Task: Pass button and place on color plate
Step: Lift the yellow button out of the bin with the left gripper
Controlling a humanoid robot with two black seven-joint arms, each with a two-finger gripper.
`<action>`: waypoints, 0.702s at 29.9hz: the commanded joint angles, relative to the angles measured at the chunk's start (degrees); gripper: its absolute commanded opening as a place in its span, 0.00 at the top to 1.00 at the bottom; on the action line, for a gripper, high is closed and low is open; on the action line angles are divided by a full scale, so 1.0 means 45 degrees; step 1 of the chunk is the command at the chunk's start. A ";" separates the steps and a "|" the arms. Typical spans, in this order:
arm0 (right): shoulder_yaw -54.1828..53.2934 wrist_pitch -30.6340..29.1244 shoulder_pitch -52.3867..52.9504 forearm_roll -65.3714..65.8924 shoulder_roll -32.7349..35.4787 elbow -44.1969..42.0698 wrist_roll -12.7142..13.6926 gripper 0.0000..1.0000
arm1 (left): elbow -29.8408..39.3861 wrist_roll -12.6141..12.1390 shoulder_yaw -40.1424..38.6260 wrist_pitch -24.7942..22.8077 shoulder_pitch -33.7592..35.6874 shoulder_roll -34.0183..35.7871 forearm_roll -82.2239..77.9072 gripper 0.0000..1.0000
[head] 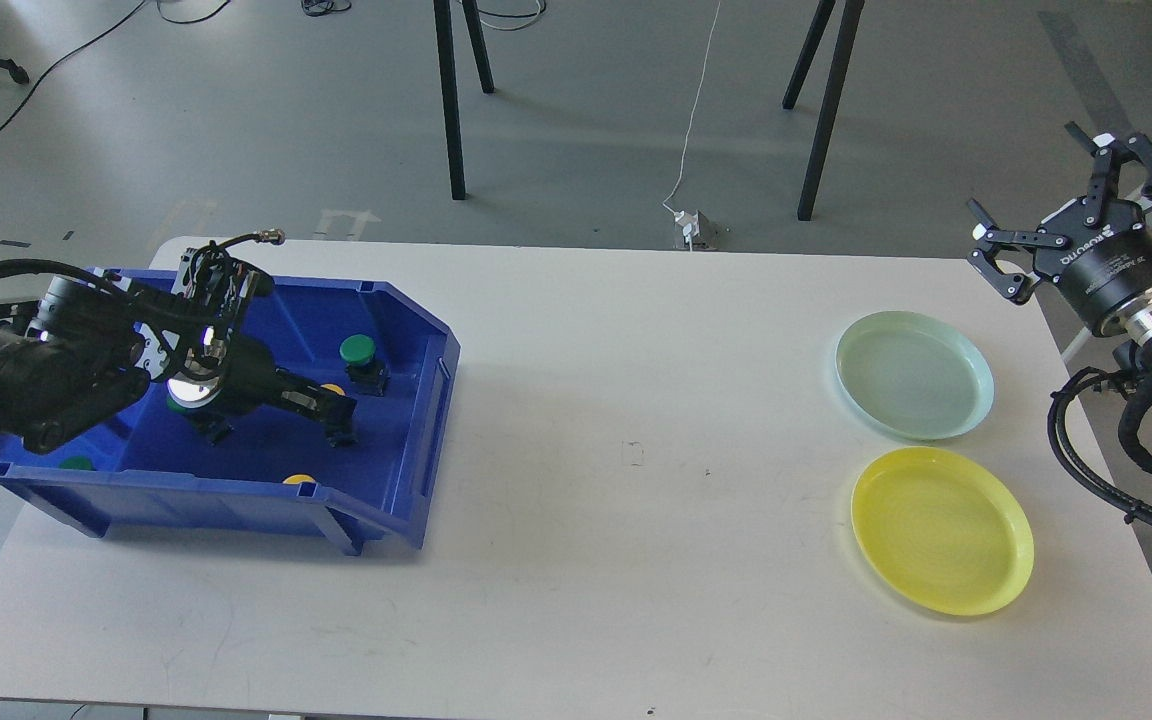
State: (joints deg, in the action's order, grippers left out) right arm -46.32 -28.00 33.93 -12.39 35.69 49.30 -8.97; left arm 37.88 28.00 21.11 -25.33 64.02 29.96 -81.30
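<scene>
The yellow button's black base [337,420] will stay free for passing, as my left gripper has its fingers on the end with the cap [331,389] and needs to lift the button out of the bin next.
A blue bin [406,440] at the table's left holds several buttons. A green button [357,348] on a black base stands near its right wall. A yellow button [333,388] peeks out from between the fingers of my left gripper. Another green button [179,404] lies under my left wrist. A green one [76,463] and a yellow one [298,480] lie by the front wall. My left gripper [341,418] is down inside the bin, fingers now closed on the cap end of that yellow button. My right gripper [1031,180] is open and empty, raised beyond the table's right edge, behind and to the right of the pale green plate [914,375] and the yellow plate [941,530].
The white table [626,520] is bare between the bin and the two plates. Black stand legs [451,100] and a white cable [696,110] are on the floor behind the table.
</scene>
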 commanded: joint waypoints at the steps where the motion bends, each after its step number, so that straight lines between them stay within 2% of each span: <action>1: 0.0001 0.0000 -0.0001 0.0000 -0.0001 0.0000 0.0000 0.01 | 0.0059 0.0000 -0.0003 -0.0015 0.0012 0.0021 -0.0020 0.77; 6: 0.0001 0.0000 -0.0001 0.0000 -0.0001 0.0000 0.0000 0.01 | 0.0604 0.0000 -0.0081 -0.0094 0.0206 0.0390 0.0058 0.79; 8: 0.0020 0.0000 -0.0021 0.0000 0.0018 0.0000 0.0020 0.01 | 0.1151 0.0000 -0.0294 -0.0094 0.0324 0.1130 0.0078 0.79; 13: 0.0001 0.0000 -0.0138 0.0019 0.0018 -0.0058 0.0020 0.01 | 0.3726 0.0000 -0.1173 -0.0172 0.0695 0.3316 0.0059 0.80; 21: 0.0078 0.0000 -0.0197 0.0000 -0.0001 0.0020 0.0156 0.01 | 0.6891 0.0000 -0.3027 -0.0152 0.1125 0.6696 0.0019 0.80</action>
State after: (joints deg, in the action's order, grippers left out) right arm -46.26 -28.00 33.07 -12.32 35.73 49.09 -8.61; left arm 63.92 27.98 11.31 -25.94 68.73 54.56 -81.20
